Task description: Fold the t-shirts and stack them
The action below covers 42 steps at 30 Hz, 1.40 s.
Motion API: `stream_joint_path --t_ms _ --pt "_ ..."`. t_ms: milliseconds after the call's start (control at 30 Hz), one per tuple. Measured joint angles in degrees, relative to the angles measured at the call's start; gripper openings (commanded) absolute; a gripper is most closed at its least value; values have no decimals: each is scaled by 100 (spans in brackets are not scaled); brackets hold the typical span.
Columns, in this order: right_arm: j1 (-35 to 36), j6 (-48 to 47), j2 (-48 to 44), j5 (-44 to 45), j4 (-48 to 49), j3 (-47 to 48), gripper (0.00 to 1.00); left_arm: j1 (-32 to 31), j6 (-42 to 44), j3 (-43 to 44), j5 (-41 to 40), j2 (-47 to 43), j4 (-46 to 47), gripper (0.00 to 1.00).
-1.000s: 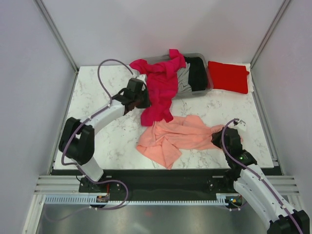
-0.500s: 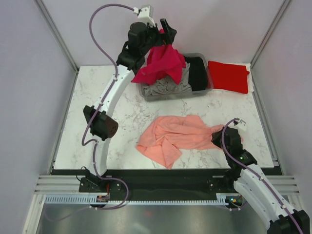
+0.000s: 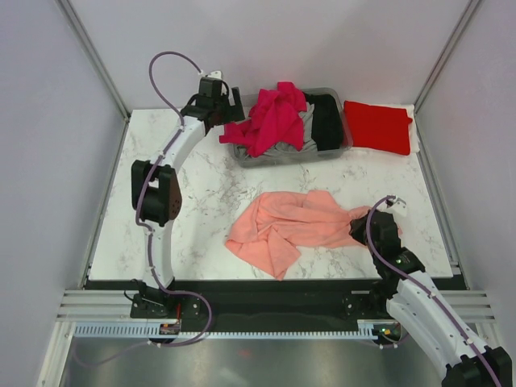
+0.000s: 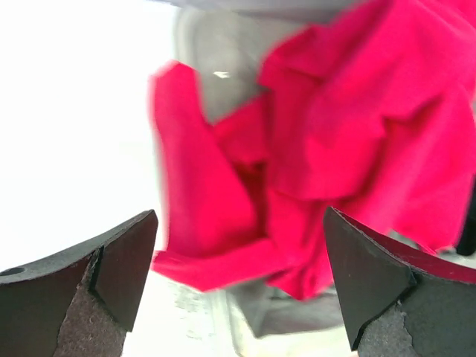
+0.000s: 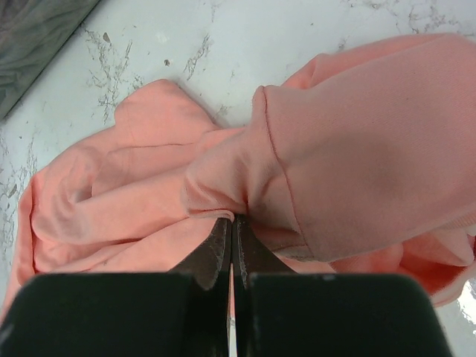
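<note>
Next, my left gripper grabs the bin's left-side rim through the magenta t-shirt flap draped over it, to drag the bin aside for folding space.
The magenta t-shirt (image 3: 272, 121) lies crumpled over the left part of the clear grey bin (image 3: 345, 143). My left gripper (image 3: 233, 107) hovers just left of it, open and holding nothing. In the left wrist view the magenta t-shirt (image 4: 327, 141) fills the space beyond the left gripper (image 4: 239, 223). A black t-shirt (image 3: 325, 119) hangs in the bin's right part. A bright red t-shirt (image 3: 377, 126) lies folded at the back right. The salmon pink t-shirt (image 3: 284, 226) is spread rumpled mid-table. My right gripper (image 3: 360, 230) is shut on a fold at its right edge; the right wrist view shows the right gripper (image 5: 232, 218) pinching the salmon pink t-shirt (image 5: 357, 149).
Grey cloth (image 3: 284, 150) lies in the bin under the magenta shirt. The marble table (image 3: 201, 201) is bounded by white walls left, right and back. The left arm's elbow (image 3: 153, 192) stands over the table's left half.
The left gripper lifted the magenta t-shirt off the table, opened and let it drop onto the bin, then came down to the bin's left. The right arm stayed still.
</note>
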Motion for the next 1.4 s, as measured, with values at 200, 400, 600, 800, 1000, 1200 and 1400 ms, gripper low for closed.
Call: stream_joint_path --t_ms 200,400,600,800,1000,1200,1400 --pt "0 0 26 0 4 -2 0 284 315 247 -151 13 -125 98" --pt "0 0 105 0 46 -2 0 267 459 326 -144 330 -203 93" --pt "0 0 133 0 83 -2 0 273 459 619 -138 990 -573 84" --pt "0 0 142 -2 87 -2 0 278 315 717 96 1239 -737 9" --pt "4 0 140 -2 87 -2 0 474 -63 339 407 957 -662 2" --pt "7 -2 133 -17 92 -2 0 1331 -828 -1875 857 -520 -461 2" --pt "7 -4 61 -61 98 -7 0 3193 -1117 -3958 774 -2426 -597 2"
